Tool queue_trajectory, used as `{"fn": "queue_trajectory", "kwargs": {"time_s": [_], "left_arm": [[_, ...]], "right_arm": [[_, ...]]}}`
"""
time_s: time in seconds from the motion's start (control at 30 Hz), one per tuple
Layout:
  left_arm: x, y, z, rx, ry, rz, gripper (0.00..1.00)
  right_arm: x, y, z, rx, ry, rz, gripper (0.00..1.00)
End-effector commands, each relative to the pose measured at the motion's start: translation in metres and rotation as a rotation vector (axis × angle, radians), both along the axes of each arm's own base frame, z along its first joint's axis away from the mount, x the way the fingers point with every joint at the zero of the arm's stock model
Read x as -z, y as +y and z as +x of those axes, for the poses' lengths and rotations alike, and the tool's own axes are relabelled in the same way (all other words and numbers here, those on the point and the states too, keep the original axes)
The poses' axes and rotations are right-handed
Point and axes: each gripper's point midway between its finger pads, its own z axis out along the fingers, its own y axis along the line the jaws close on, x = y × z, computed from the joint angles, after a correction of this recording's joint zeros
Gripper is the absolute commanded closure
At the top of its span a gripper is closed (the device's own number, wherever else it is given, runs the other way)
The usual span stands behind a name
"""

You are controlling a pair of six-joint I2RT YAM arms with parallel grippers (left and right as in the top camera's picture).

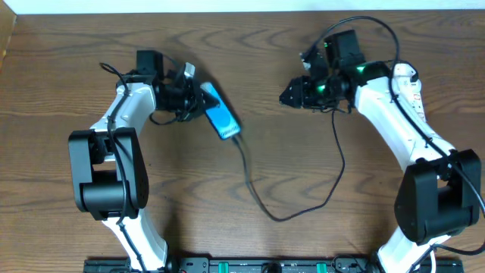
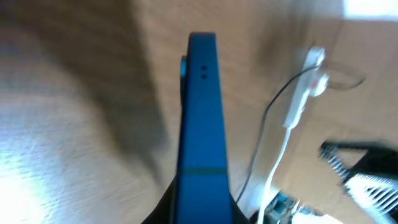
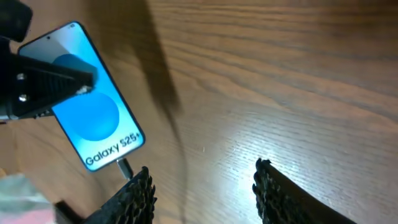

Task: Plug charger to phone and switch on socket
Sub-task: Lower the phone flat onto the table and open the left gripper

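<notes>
The phone's blue edge (image 2: pixel 205 124) hangs above the tabletop, apart from its shadow, so it is too early to release. My left gripper lowers the phone, before letting go.
The phone (image 1: pixel 220 115) has a bright blue screen and is held tilted above the table, left of centre. My left gripper (image 1: pixel 189 92) is shut on its upper end. The left wrist view shows the phone's blue edge (image 2: pixel 202 124) running out from between the jaws. In the right wrist view the phone (image 3: pixel 93 115) reads "Galaxy S25+", and the charger's connector (image 3: pixel 123 167) sits at its bottom edge. The charger cable (image 1: pixel 261 205) loops down and back up toward my right arm. My right gripper (image 1: pixel 292 95) (image 3: pixel 202 186) is open and empty, to the right of the phone. The white socket (image 2: pixel 303 93) shows in the left wrist view and, partly behind my right arm, in the overhead view.
The wooden table (image 1: pixel 61 212) has a pale wall along its far edge. The right arm's thicker black cable (image 1: pixel 379 26) arcs above its wrist. A black rail (image 1: pixel 250 265) runs along the front edge between the two arm bases.
</notes>
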Motion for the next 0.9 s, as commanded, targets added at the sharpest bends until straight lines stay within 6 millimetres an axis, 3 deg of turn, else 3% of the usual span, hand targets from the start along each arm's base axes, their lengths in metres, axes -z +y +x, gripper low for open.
{"fn": "queue_trajectory", "kwargs": {"time_s": [0.0, 0.17, 0.33, 0.57, 0.63, 0.87], "left_arm": [[0.008, -0.003, -0.017, 0.162, -0.084, 0.03, 0.93], [0.044, -0.004, -0.032, 0.173, 0.051, 0.01, 0.93], [0.064, -0.004, -0.034, 0.174, 0.09, 0.007, 0.91], [0.087, 0.019, -0.034, 0.171, 0.108, 0.193, 0.55], [0.099, 0.034, -0.036, 0.169, 0.123, 0.307, 0.43], [0.124, 0.094, -0.045, 0.17, 0.189, 0.684, 0.35]], "right_arm": [[-0.004, 0.007, 0.0, -0.047, -0.06, -0.054, 0.47], [-0.002, 0.014, -0.011, -0.071, -0.034, -0.062, 0.45], [0.001, 0.012, -0.014, -0.071, -0.015, -0.07, 0.43], [0.002, 0.01, -0.016, -0.068, -0.005, -0.081, 0.41], [0.003, 0.01, -0.017, -0.068, -0.003, -0.083, 0.39], [0.011, -0.004, -0.018, -0.047, 0.007, -0.165, 0.38]]}}
